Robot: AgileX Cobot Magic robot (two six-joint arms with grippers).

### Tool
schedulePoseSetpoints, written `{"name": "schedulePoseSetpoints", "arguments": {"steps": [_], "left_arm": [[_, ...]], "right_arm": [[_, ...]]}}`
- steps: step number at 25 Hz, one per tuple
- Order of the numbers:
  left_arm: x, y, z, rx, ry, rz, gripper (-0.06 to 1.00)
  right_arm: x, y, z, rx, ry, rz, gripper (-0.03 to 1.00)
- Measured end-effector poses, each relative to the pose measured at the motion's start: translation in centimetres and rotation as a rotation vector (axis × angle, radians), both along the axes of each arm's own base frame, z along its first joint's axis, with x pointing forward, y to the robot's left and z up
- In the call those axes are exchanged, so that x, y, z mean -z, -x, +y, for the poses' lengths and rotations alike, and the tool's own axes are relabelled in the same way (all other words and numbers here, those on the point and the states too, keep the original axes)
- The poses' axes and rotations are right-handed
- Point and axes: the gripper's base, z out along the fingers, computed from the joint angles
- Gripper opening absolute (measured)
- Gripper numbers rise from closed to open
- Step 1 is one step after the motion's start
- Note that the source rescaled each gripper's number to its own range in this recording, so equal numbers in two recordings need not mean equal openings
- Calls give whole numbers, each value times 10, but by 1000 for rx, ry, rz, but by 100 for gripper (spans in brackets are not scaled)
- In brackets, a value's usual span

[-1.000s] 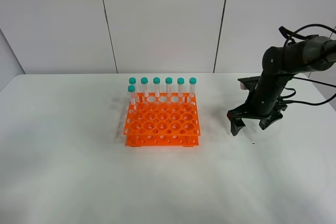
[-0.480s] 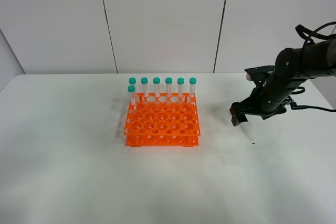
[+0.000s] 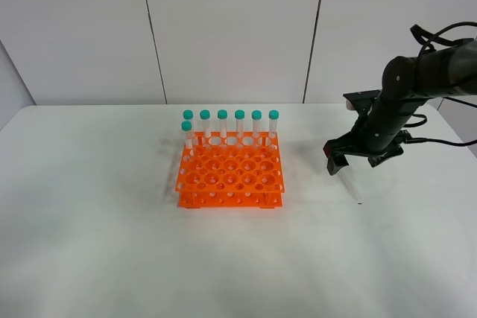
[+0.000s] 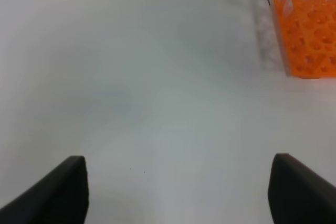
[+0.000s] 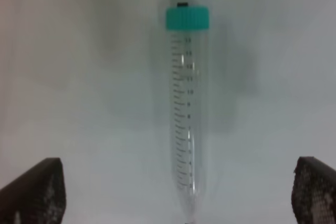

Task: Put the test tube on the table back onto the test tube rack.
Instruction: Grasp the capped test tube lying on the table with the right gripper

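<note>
My fingers are still above the tube's body (image 3: 347, 183) (image 5: 185, 135), with white tabletop showing below. My right gripper goes down next, and only then closes on the test tube.
The test tube (image 5: 187, 114) lies flat on the white table (image 3: 112, 243), clear with a teal cap (image 5: 187, 18) and graduation marks. In the high view it shows faintly (image 3: 352, 186) just under my right gripper (image 3: 359, 161), to the right of the orange rack (image 3: 229, 176). My right gripper (image 5: 173, 182) is open, a finger on either side of the tube's pointed end, apart from it. My left gripper (image 4: 176, 182) is open and empty over bare table, with a corner of the rack (image 4: 310, 35) ahead of it. The left arm is out of the high view.
Several teal-capped tubes (image 3: 231, 126) stand upright along the rack's back row, with one more (image 3: 187, 135) in the second row at the left. The rack's other holes are open. Grey wall panels stand behind the table.
My right arm has shifted and turned a little above the lying tube, staying open. The tube and the rack have not moved.
</note>
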Motion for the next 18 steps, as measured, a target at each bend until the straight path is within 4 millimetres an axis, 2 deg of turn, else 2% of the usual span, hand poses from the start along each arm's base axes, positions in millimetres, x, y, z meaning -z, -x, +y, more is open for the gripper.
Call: {"name": "schedulePoseSetpoints", "arguments": {"steps": [5, 7, 18], "left_arm": [[0, 0, 0, 0, 0, 0, 100], [0, 0, 0, 0, 0, 0, 100], [0, 0, 0, 0, 0, 0, 100]], "right_arm": [[18, -2, 0, -1, 7, 45, 94], [30, -5, -3, 16, 7, 50, 94], [42, -9, -6, 16, -2, 54, 93]]}}
